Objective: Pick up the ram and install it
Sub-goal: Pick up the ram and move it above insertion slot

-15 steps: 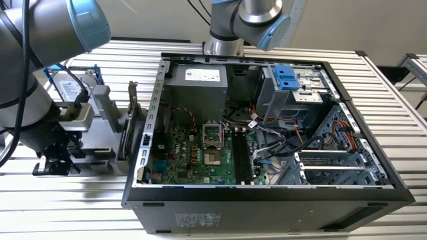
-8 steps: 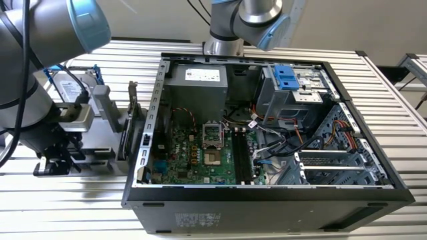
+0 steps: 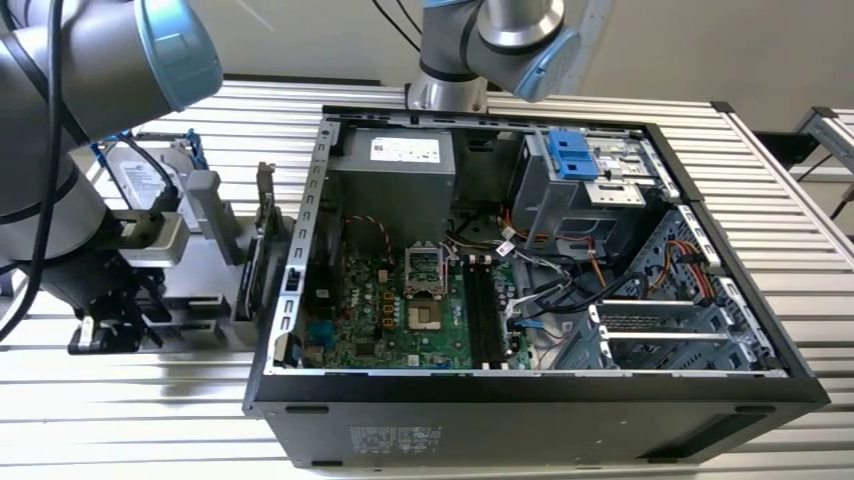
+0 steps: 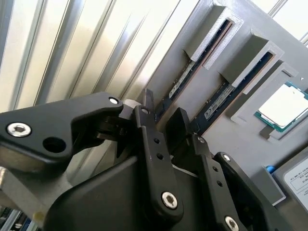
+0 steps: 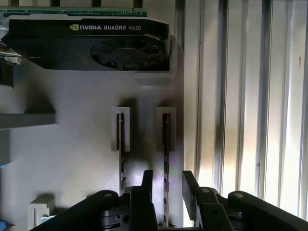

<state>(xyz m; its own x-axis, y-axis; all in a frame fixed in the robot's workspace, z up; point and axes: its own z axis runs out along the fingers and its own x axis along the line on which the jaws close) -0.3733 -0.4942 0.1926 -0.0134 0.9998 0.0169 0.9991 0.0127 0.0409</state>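
Note:
Grey slots wrap the ends of the ram (image 5: pixel 166 139), so to install it, my gripper next needs to grab the ram's flat sides between the slots.
The ram (image 5: pixel 166 139) is a thin dark stick standing on edge in a slot of the grey parts holder (image 5: pixel 72 144); it also shows in the second wrist view (image 4: pixel 190 72). My gripper (image 5: pixel 166 175) is open, with one black finger on each side of the stick's near end and a small gap on both sides. The second wrist view shows the same straddle by the gripper (image 4: pixel 162 113). In the exterior view the gripper (image 3: pixel 104 330) hangs low over the holder at the exterior view's left, beside the open computer case (image 3: pixel 287 300).
A second ram stick (image 5: pixel 120 144) stands in the neighbouring slot. The holder also carries a graphics card (image 5: pixel 91 45), a processor chip (image 4: pixel 284 108) and a hard drive (image 3: pixel 140 175). Inside the case, long black memory slots (image 3: pixel 487 315) lie by the motherboard (image 3: pixel 387 310). Another arm's base (image 3: pixel 447 90) stands behind the case.

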